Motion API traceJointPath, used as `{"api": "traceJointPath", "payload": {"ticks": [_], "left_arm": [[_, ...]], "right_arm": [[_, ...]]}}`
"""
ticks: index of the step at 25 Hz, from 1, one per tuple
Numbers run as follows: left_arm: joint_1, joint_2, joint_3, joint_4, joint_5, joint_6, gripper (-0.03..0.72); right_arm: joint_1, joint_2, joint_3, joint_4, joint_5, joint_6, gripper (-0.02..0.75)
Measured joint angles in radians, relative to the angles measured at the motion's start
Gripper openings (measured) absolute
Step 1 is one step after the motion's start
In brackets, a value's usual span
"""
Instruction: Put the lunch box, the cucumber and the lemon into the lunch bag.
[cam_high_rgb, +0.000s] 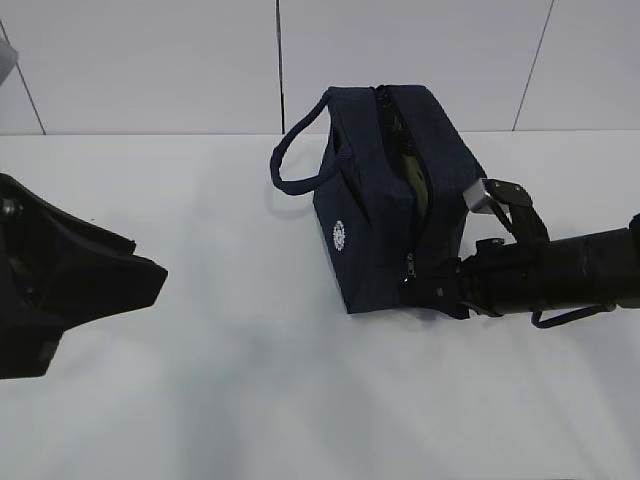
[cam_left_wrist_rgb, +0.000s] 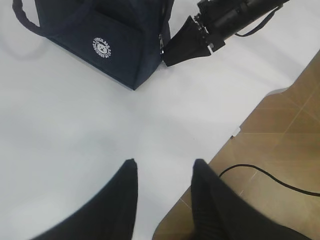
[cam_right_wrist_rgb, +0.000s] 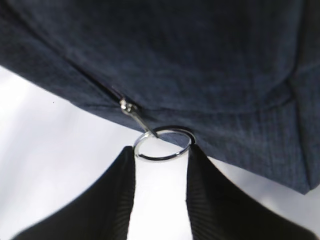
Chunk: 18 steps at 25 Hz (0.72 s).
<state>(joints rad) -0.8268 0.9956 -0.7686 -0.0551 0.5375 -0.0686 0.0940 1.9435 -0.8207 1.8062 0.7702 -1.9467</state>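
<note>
The robot's right gripper will zip the lunch bag (cam_high_rgb: 385, 210) (cam_right_wrist_rgb: 200, 60) shut, so it will grab the zipper by its ring pull next.
The navy lunch bag (cam_high_rgb: 385, 210) stands on the white table, one loop handle (cam_high_rgb: 295, 160) hanging to its left and the round white logo (cam_high_rgb: 339, 236) facing me. Its top zipper gapes, and something green (cam_high_rgb: 418, 182) shows inside; I cannot tell which item it is. The lunch box, the cucumber and the lemon are otherwise hidden. My right gripper (cam_right_wrist_rgb: 162, 150) is open at the bag's near lower corner, with the ring pull (cam_right_wrist_rgb: 144, 152) spanning the gap between its fingertips. My left gripper (cam_left_wrist_rgb: 164, 167) is open and empty, well away from the bag (cam_left_wrist_rgb: 110, 30).
The table's front edge (cam_left_wrist_rgb: 250, 117) runs diagonally in the left wrist view, with brown floor and a black cable (cam_left_wrist_rgb: 270, 175) beyond it. A white wall stands behind the table. The right arm (cam_high_rgb: 560, 270) lies along the table on the bag's right.
</note>
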Motion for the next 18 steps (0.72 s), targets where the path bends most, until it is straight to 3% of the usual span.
{"api": "traceJointPath", "payload": {"ticks": [7, 18], "left_arm": [[0.0, 0.0, 0.0, 0.0, 0.0, 0.0, 0.255], [0.0, 0.0, 0.0, -0.003, 0.0, 0.0, 0.251]], "right_arm": [[0.0, 0.0, -0.038, 0.0, -0.018, 0.0, 0.226], [0.0, 0.015, -0.04, 0.0, -0.079, 0.0, 0.0]]}}
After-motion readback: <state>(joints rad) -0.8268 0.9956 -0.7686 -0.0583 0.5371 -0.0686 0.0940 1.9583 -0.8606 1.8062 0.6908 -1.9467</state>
